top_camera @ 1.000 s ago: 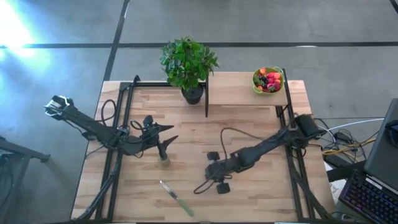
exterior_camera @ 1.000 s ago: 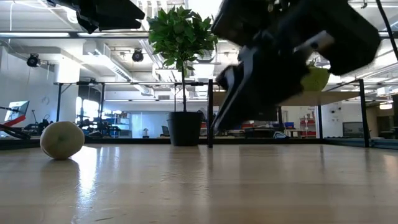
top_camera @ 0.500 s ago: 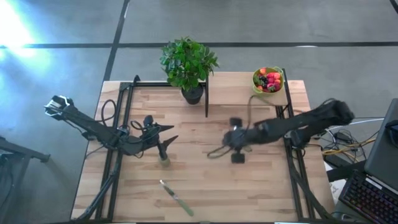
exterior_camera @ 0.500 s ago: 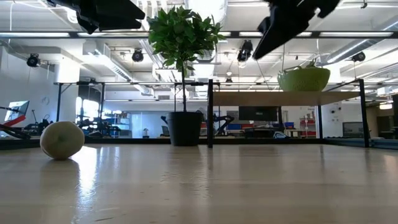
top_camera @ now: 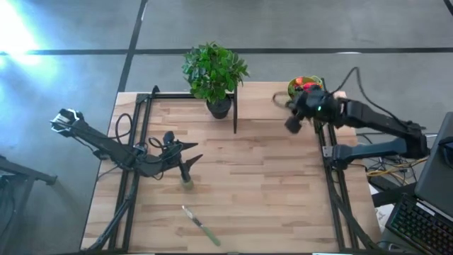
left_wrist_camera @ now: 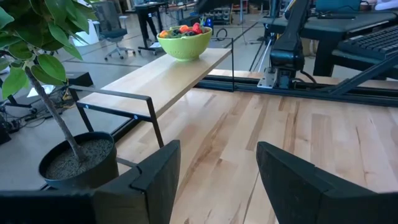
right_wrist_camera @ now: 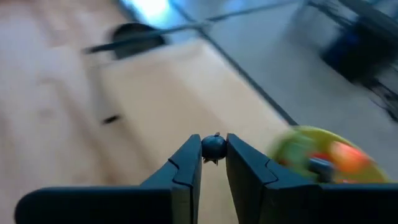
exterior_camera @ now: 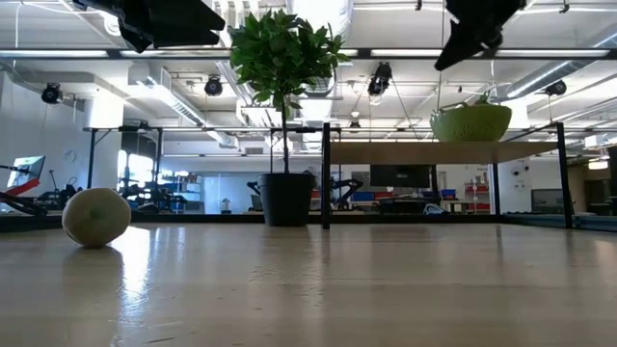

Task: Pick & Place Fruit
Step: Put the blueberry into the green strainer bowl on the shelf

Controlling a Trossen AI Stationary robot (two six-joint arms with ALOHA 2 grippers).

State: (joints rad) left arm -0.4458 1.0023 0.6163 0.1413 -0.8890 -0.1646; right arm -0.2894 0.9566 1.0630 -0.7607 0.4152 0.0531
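Observation:
The dark berry [right_wrist_camera: 214,148] hangs short of the lime-green bowl in the right wrist view, so it is too early for my right gripper to release it. I should first move my right gripper about 10 cm across, toward the bowl, and lower it about 3 cm.
My right gripper [right_wrist_camera: 214,155] is shut on a small dark berry [right_wrist_camera: 214,147] and hangs in the air at the far right [top_camera: 291,125], just beside the lime-green bowl [top_camera: 304,90] of small red, orange and dark fruit. The bowl stands on a raised wooden shelf [top_camera: 272,106]. My left gripper [left_wrist_camera: 217,165] is open and hovers [top_camera: 185,168] over a dull-green kiwi-like ball [top_camera: 187,183], which rests on the table [exterior_camera: 96,217]. Its fingers hold nothing. My right gripper pinches the dark berry [right_wrist_camera: 214,147] between its two fingertips, one fingertip [right_wrist_camera: 194,155] on each side. The fingers slant downward toward the shelf and the bowl. The berry is lifted clear of table and shelf.
A potted plant [top_camera: 214,71] stands at the far middle beside the shelf's black frame post [top_camera: 235,113]. A green-handled knife [top_camera: 200,225] lies near the front edge. Bare wood lies across the table's middle and right [top_camera: 269,191]. A keyboard [top_camera: 417,227] sits off the table at right.
My right gripper has risen from low over the table's near middle and swung toward the far right edge, up to the bowl on the shelf. It has tipped from pointing steeply down to a shallower slant. The ball has kept its place.

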